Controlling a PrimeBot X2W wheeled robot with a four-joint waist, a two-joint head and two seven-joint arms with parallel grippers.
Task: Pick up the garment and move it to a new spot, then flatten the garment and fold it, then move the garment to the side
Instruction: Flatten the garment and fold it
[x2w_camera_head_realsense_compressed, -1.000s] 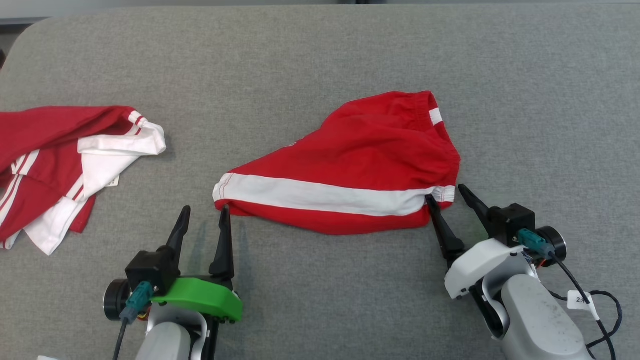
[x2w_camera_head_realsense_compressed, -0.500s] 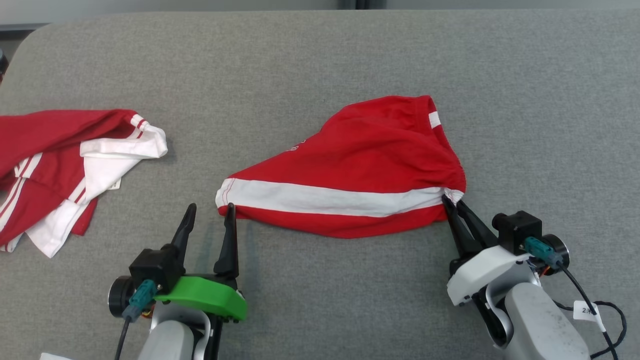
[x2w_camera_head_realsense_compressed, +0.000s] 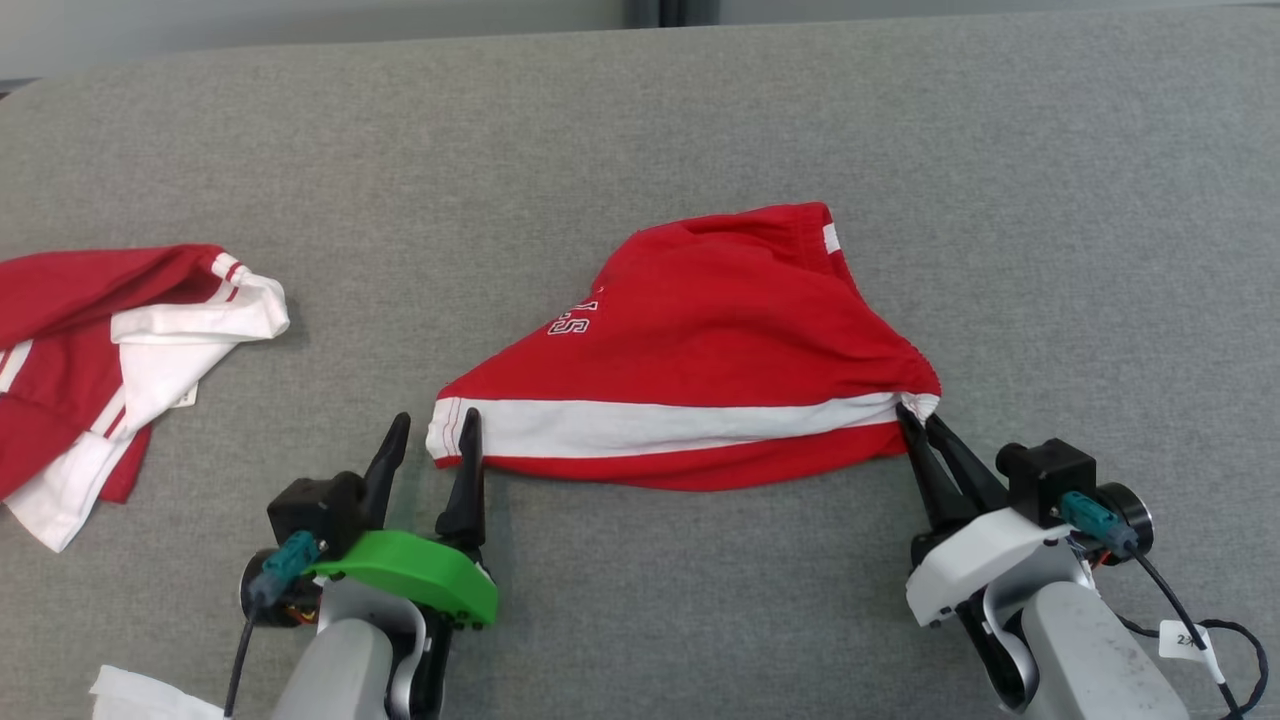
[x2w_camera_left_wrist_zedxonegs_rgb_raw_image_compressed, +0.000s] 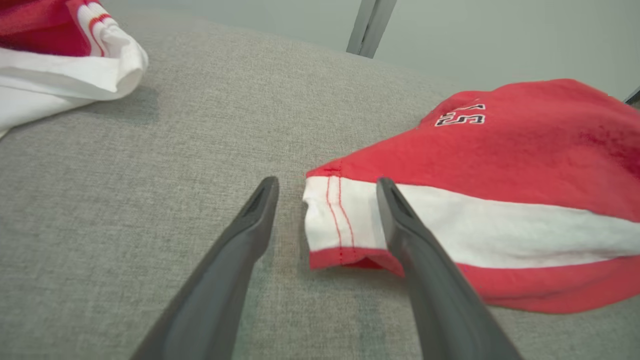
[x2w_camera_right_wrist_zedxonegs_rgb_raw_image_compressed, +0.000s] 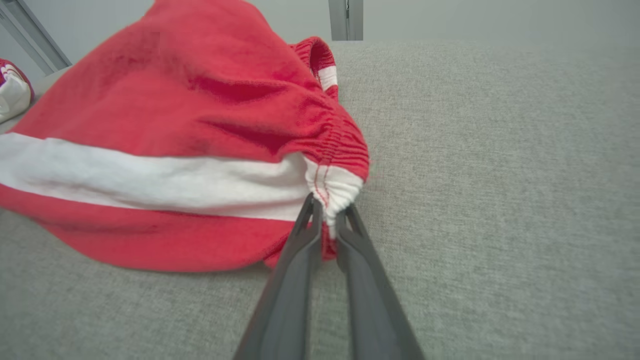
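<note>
The left gripper grabs the shorts' white hem corner next, since that corner stands slightly open while the shorts' striped side lies flat.
The garment is a pair of red shorts with a white side stripe, lying in a rumpled triangle on the grey surface; it also shows as the garment and the garment. My right gripper is shut on its waistband corner, seen up close at my right gripper, where the white elastic edge is pinched between the fingers. My left gripper is open at the hem corner. In the left wrist view my left gripper has the white hem edge between its fingers, the right finger lying over the cloth.
A second red and white garment lies crumpled at the left edge, also seen as the garment. A white scrap sits at the lower left. Bare grey fabric surface stretches to the right and back.
My right gripper went from open to shut on the waistband corner. The garment has shifted nearer, showing its lettering, and its hem corner now lies between my left fingers. The camera has shifted too.
</note>
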